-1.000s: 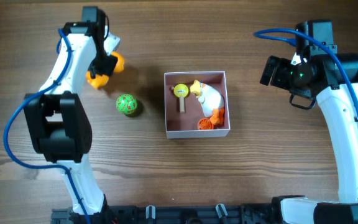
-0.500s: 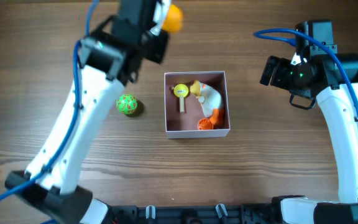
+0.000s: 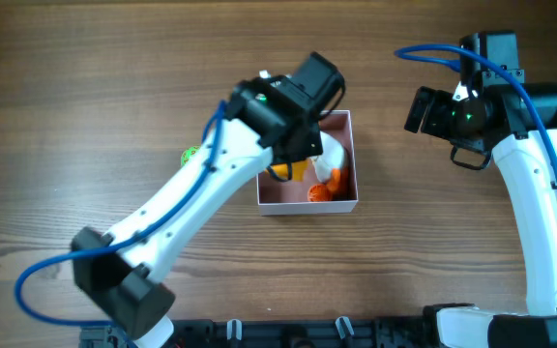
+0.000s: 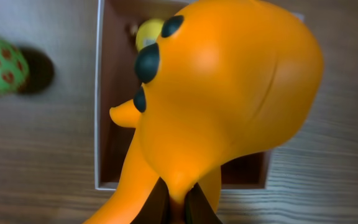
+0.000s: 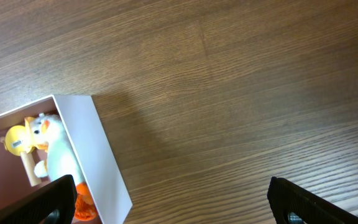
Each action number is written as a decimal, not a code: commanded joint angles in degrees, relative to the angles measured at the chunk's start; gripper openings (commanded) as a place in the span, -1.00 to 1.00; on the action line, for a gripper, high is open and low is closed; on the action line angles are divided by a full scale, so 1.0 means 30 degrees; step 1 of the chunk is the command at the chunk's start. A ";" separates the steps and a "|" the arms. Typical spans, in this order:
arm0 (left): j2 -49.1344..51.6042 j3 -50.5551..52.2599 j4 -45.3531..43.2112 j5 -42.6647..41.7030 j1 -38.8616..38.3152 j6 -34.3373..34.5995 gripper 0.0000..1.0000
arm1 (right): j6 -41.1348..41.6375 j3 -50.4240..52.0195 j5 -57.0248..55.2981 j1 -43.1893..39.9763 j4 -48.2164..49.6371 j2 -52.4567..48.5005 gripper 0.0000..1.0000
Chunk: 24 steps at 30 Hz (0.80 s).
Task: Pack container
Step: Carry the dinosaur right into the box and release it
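Note:
The toy's narrow end (image 4: 118, 204) crosses high above the container's near rim (image 4: 243, 186), so my left gripper now keeps hold of the orange toy and should lower it about 10 cm first, until its body is inside, before letting go.
The container (image 3: 307, 206) is a square white box with a pink inside, at the table's middle. My left gripper (image 3: 294, 162) is shut on an orange toy (image 3: 296, 172) with dark spots and holds it over the container's left half. In the left wrist view the orange toy (image 4: 222, 93) fills the frame above the container (image 4: 98, 124), pinched by the gripper (image 4: 179, 208). A white duck toy (image 3: 332, 152) and a small orange toy (image 3: 321, 190) lie inside. My right gripper (image 5: 179, 208) is open and empty, right of the container (image 5: 101, 155).
A green ball with red marks (image 4: 2, 65) lies on the wood left of the container, mostly hidden by my left arm in the overhead view (image 3: 189, 153). A yellow toy (image 5: 17, 140) lies inside beside the duck (image 5: 55, 149).
My left arm has swung from the table's far left to over the container, carrying the orange toy with it. The right arm has not moved.

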State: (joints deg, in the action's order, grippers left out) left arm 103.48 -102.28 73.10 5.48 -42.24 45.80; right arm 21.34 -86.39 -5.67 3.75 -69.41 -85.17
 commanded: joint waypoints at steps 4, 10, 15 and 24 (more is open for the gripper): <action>0.0969 0.1887 -0.1202 0.0066 -0.0131 0.1902 -0.92 | -0.0109 -0.0095 -0.0321 -0.0022 0.0117 0.0073 0.99; 0.0984 0.3898 -0.3140 0.0138 -0.0117 0.2885 -0.92 | -0.0109 -0.0095 -0.0321 -0.0022 0.0131 0.0073 1.00; 0.1049 0.4510 -0.3810 0.0415 0.0146 0.2885 -0.92 | -0.0102 -0.0095 -0.0321 -0.0022 0.0131 0.0073 0.99; 0.1049 0.4524 -0.3883 0.0911 0.0168 0.2885 -0.67 | -0.0102 -0.0095 -0.0321 -0.0022 0.0131 0.0066 0.99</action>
State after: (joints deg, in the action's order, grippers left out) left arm 106.30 -88.86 61.56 6.63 -42.19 53.60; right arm 21.34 -86.39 -5.67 3.75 -69.21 -85.17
